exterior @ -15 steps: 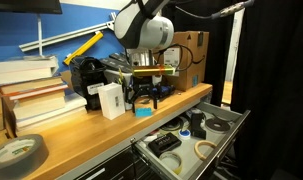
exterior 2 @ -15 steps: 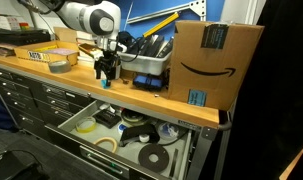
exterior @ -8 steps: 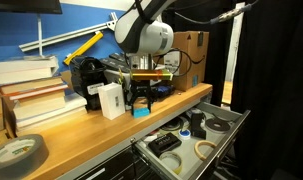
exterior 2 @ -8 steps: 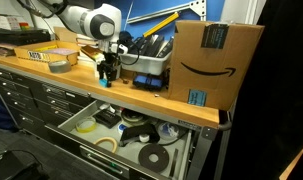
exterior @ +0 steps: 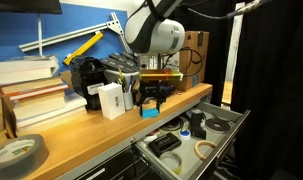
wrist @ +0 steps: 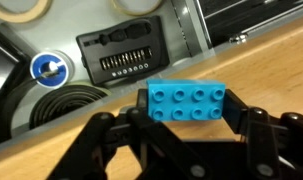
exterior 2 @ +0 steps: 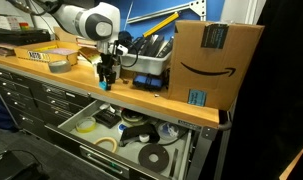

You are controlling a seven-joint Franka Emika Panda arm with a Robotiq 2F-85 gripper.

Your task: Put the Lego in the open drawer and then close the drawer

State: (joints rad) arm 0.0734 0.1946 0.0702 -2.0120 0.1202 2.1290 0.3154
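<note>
The gripper needs to keep holding the blue Lego and move about 12 cm back toward its own base and about 5 cm down, until the Lego is over the open drawer. The Lego is over the worktop's front edge and would miss the drawer if the gripper opened now.
My gripper (wrist: 187, 110) is shut on the blue Lego (wrist: 187, 103), a two-by-four brick clamped across its short sides between the black fingers. In both exterior views the gripper (exterior: 149, 103) (exterior 2: 106, 78) holds the Lego (exterior: 148, 111) (exterior 2: 105, 85) just above the wooden worktop near its front edge. The open drawer (exterior: 241, 118) (exterior 2: 59, 118) sticks out below the worktop and holds tape rolls, a black case (wrist: 126, 62) and a coiled cable (wrist: 51, 105). In the wrist view the drawer lies just past the worktop edge.
A white box (exterior: 111, 100), stacked books (exterior: 31, 100) and a tape roll (exterior: 16, 152) stand on the worktop. A bin of tools (exterior 2: 151, 65) and a large cardboard box (exterior 2: 216, 60) sit behind and beside the gripper. A dark curtain hangs past the drawer.
The jaws have closed on the Lego. The gripper has lifted it slightly off the worktop and shifted toward the drawer side.
</note>
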